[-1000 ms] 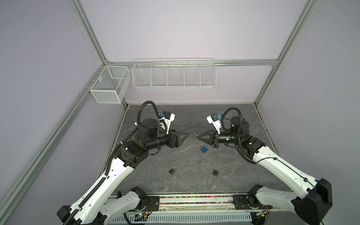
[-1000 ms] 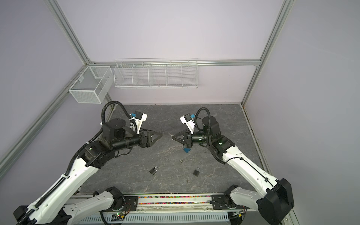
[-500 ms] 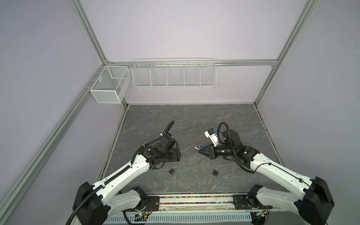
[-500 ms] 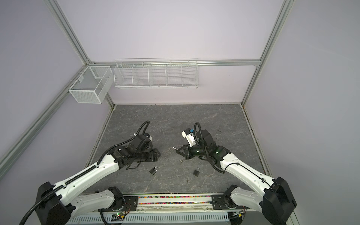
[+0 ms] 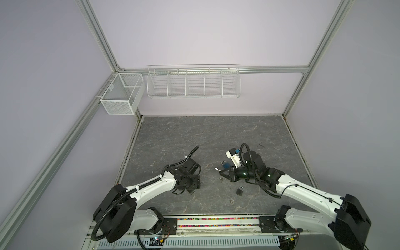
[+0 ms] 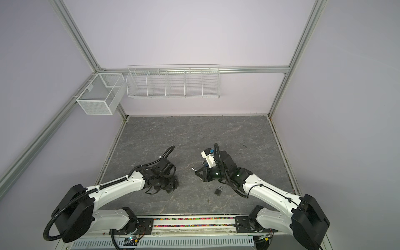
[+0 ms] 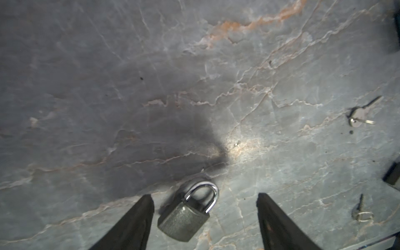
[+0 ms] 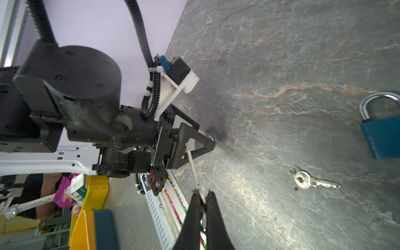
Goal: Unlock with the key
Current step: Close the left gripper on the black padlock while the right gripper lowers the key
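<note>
The grey padlock needs my left gripper on its body's opposite sides, so its keyhole and shackle stay free to unlock.
A grey padlock lies flat on the dark stone table, shackle shut. My left gripper stands open above it, not yet down around it. In both top views the left gripper points down and hides most of this lock. My right gripper is shut on a silver key, whose blade sticks out past the fingertips towards the left gripper. In a top view the right gripper hovers low, a short way right of the left one.
A blue padlock lies just behind the right gripper. A black padlock lies nearer the front edge. Loose keys lie on the table. Wire baskets hang on the back wall.
Both arms have come down from a raised pose to the table. The left gripper dropped over the grey padlock and opened slightly wider. The right gripper stayed shut.
</note>
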You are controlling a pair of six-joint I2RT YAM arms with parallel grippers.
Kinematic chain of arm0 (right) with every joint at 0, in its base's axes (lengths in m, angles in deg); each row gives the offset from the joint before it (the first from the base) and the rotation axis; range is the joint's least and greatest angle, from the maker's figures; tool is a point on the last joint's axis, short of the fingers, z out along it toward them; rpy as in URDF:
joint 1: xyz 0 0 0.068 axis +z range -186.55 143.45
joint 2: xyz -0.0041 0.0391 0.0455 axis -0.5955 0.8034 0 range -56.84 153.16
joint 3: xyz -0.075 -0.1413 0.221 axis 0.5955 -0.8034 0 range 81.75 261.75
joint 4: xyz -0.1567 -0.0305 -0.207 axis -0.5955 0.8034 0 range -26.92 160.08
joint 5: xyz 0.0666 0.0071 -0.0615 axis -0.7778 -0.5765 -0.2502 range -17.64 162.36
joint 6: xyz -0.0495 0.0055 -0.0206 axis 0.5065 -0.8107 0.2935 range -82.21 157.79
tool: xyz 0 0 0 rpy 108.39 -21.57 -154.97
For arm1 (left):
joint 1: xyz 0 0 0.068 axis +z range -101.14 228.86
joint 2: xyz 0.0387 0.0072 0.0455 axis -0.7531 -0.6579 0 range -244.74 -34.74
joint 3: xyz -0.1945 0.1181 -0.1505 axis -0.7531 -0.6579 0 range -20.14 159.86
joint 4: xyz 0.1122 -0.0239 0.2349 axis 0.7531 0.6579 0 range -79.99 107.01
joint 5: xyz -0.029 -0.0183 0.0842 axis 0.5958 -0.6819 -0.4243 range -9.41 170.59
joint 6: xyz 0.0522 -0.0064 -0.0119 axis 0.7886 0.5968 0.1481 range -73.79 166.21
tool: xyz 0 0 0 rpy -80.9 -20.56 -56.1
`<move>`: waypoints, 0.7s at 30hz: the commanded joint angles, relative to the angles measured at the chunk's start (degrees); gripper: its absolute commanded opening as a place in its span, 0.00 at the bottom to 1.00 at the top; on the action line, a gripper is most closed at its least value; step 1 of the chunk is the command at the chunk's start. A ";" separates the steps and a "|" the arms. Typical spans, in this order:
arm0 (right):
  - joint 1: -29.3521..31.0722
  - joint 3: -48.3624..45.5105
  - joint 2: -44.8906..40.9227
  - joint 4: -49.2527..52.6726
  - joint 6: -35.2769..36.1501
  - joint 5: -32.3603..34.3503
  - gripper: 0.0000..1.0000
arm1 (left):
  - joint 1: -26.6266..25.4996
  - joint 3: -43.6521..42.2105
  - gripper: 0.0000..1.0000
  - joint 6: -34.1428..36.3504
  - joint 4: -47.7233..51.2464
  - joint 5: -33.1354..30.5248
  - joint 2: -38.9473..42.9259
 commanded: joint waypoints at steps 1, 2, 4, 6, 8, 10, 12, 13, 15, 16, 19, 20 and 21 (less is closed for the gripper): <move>0.36 -1.54 -1.37 -3.05 -2.16 2.89 0.06 | -0.27 -1.02 0.76 -0.55 -2.80 1.60 -0.36; 0.40 -1.53 -1.53 -2.88 -2.11 3.17 0.07 | -0.26 -1.11 0.76 -0.50 -2.45 1.23 -0.45; 0.36 -1.53 -1.64 -2.35 -1.98 3.89 0.06 | -0.43 -1.41 0.75 -0.39 -2.43 1.67 -0.48; 0.40 -1.22 -1.56 -1.46 -1.69 4.52 0.06 | -1.09 -1.85 0.75 -0.58 -2.82 2.13 -0.17; 0.36 -1.08 -1.31 -0.95 -1.55 4.75 0.06 | -1.69 -1.90 0.73 -1.30 -1.95 1.64 -0.13; 0.39 -1.05 -1.13 -1.08 -1.37 4.66 0.07 | -2.69 -1.65 0.72 -1.87 -0.62 0.64 -0.13; 0.35 -1.04 -0.90 -1.08 -1.33 4.77 0.06 | -3.92 -1.47 0.71 -2.91 0.23 -0.38 0.05; 0.35 -1.05 -0.77 -1.08 -1.39 4.91 0.06 | -4.68 -1.37 0.70 -3.47 0.34 -0.57 0.18; 0.38 -1.17 -0.68 -0.99 -1.32 5.26 0.06 | -5.92 -1.05 0.67 -4.80 1.11 -1.27 -0.11; 0.40 -1.25 -0.68 -0.98 -1.18 5.51 0.06 | -6.66 -0.58 0.66 -5.65 2.07 -2.31 -0.48; 0.35 -1.53 -0.58 -0.90 -1.31 6.19 0.06 | -9.36 0.93 0.61 -8.88 4.66 -6.19 -1.46; 0.39 -1.57 -0.54 -0.90 -1.38 6.17 0.06 | -9.92 1.28 0.60 -9.68 4.93 -6.90 -1.91; 0.35 -1.62 -0.50 -0.97 -1.46 5.95 0.06 | -10.52 1.54 0.59 -10.69 5.09 -7.66 -2.25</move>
